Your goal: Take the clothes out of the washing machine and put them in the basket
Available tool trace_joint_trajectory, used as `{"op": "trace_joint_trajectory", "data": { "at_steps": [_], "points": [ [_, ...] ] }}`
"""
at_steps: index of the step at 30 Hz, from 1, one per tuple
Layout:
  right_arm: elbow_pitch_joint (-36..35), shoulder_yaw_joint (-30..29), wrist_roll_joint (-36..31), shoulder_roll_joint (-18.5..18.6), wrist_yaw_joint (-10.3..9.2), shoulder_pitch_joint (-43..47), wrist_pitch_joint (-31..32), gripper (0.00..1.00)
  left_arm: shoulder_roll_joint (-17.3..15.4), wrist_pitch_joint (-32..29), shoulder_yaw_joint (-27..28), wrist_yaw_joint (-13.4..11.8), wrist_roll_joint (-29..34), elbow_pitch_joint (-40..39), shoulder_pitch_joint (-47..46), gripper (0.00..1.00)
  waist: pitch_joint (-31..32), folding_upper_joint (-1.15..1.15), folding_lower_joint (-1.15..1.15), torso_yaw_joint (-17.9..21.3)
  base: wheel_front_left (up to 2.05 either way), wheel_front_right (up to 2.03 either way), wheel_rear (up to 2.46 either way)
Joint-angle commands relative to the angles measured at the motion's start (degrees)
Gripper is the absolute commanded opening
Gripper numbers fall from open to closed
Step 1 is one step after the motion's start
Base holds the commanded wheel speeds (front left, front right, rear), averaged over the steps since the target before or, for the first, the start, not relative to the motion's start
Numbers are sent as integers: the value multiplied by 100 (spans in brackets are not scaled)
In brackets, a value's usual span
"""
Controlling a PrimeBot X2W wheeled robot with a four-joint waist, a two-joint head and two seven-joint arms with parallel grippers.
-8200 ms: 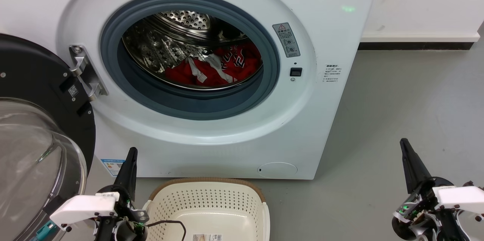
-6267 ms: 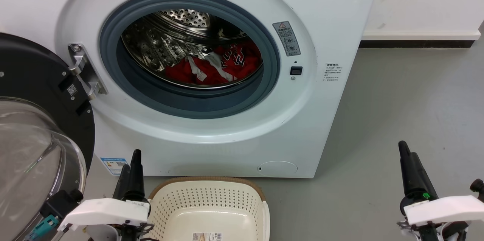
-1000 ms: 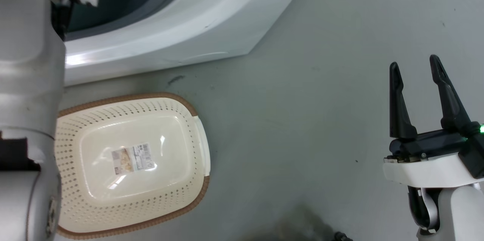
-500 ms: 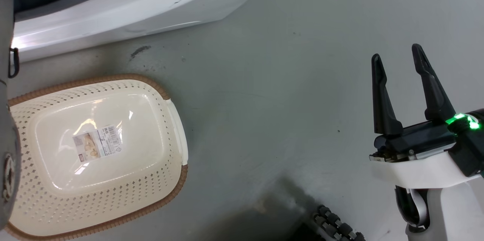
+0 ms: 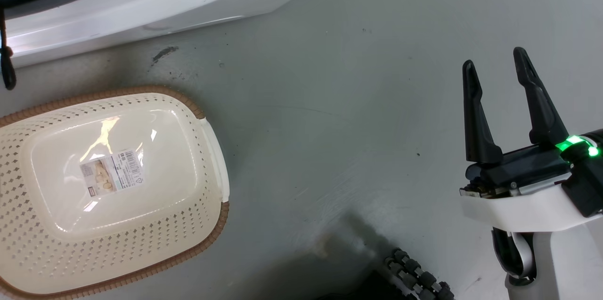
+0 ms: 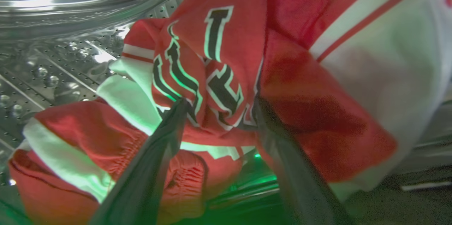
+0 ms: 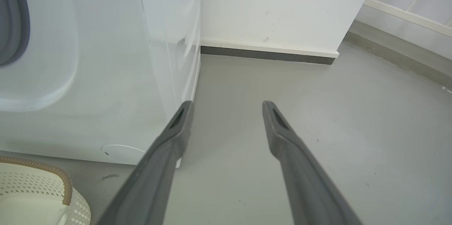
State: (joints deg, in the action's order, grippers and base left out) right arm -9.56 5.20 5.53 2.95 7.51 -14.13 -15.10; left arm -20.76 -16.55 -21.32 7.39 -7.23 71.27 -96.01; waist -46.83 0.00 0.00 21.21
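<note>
The red jersey point(image 6: 313, 93) lies slack and has a bunched fold standing up. The jersey will be grabbed next by that raised fold point(image 6: 224, 112) with my left gripper.
In the left wrist view my left gripper point(image 6: 220, 103) is inside the steel drum point(image 6: 53, 2) of the washing machine. It is open, with its fingertips pressed into the clothes point(image 6: 282, 87). A fold of the red jersey with black-and-white lettering point(image 6: 219, 41) lies between them. A second red piece with a gathered band point(image 6: 106, 136) lies lower left. The cream basket point(image 5: 179, 243) stands on the floor below the washing machine's white front point(image 5: 141, 3), with a paper label on its bottom. My right gripper point(image 5: 493, 58) hangs open over bare floor, far right of the basket.
The grey floor point(image 5: 330, 125) spreads between basket and right arm. A black roller wheel of my base point(image 5: 414, 281) shows at the bottom edge. In the right wrist view the machine's side point(image 7: 106, 59), a white wall with dark skirting point(image 7: 265, 53) and the basket's rim point(image 7: 53, 175) appear.
The head camera has tipped down from the porthole to the floor and basket. In the last half second the picture slid a little and the pale left forearm left its left edge.
</note>
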Motion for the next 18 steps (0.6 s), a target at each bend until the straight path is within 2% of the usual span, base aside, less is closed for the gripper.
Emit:
{"op": "trace_joint_trajectory", "data": {
  "at_steps": [1,2,3,10,18],
  "points": [
    [-24,-10,34,-14,-4,-96,-10,100,26,-16,-72,0,-20,68,57,100,-6,0,0,-2,0,0,0],
    [-18,-7,32,-14,-4,-104,-10,100,19,11,-104,0,-60,70,70,36,-3,0,0,-4,0,0,0],
    [-13,-7,31,-13,-4,-107,-10,100,17,24,-130,0,-103,71,100,0,1,0,0,-5,0,0,0],
    [-8,-7,-28,-13,-4,-105,-10,100,-69,210,-287,0,-393,2,138,0,57,0,0,-47,0,0,0],
    [47,-32,-218,-13,-4,-33,-10,100,-27,1046,-370,0,-726,-76,504,0,483,0,0,-268,0,0,0]
  ]
}}
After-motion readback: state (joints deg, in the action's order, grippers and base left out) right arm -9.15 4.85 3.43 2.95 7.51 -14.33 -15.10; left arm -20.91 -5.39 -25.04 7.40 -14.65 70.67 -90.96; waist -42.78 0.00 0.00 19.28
